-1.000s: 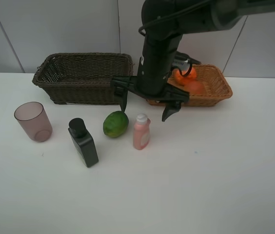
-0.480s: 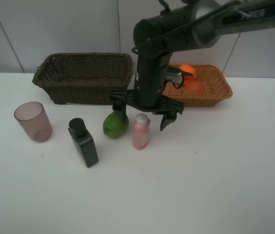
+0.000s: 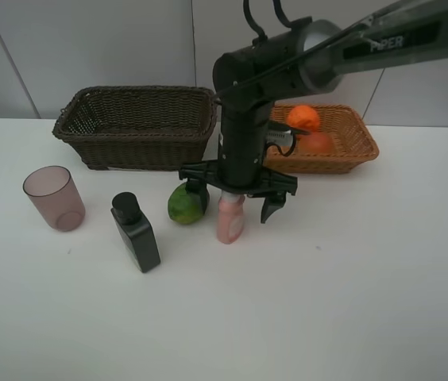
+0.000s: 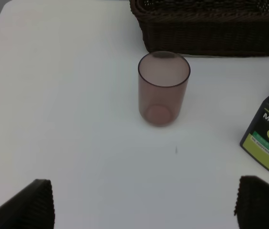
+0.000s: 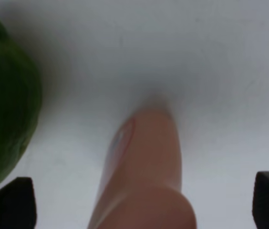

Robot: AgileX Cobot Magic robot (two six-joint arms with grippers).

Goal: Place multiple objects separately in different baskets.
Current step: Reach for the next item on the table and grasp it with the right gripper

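My right gripper should close on the pink bottle, because the bottle has the fingers on either side of its upper body (image 3: 230,213) and its lower end (image 3: 228,236) below them.
My right gripper (image 3: 236,198) hangs open over the pink bottle (image 3: 230,220), one finger on each side and its cap hidden under the wrist. In the right wrist view the pink bottle (image 5: 144,176) stands between the open fingertips (image 5: 10,202) with wide room on both sides, untouched. The green fruit (image 3: 183,205) lies just left of it. The black flat bottle (image 3: 135,232) and the mauve cup (image 3: 53,198) stand further left. An orange (image 3: 303,117) and a red-orange fruit (image 3: 317,143) lie in the tan basket (image 3: 355,151). The dark basket (image 3: 137,123) stands at the back left. My left gripper (image 4: 144,205) is open, short of the cup (image 4: 163,88).
The right arm's dark body reaches in from the upper right, over the gap between the two baskets. In the left wrist view the black bottle (image 4: 268,138) stands right of the cup, with the dark basket's wall (image 4: 211,28) behind them.
The right gripper has come down from in front of the baskets, and its open fingers now straddle the pink bottle. Objects have not moved.
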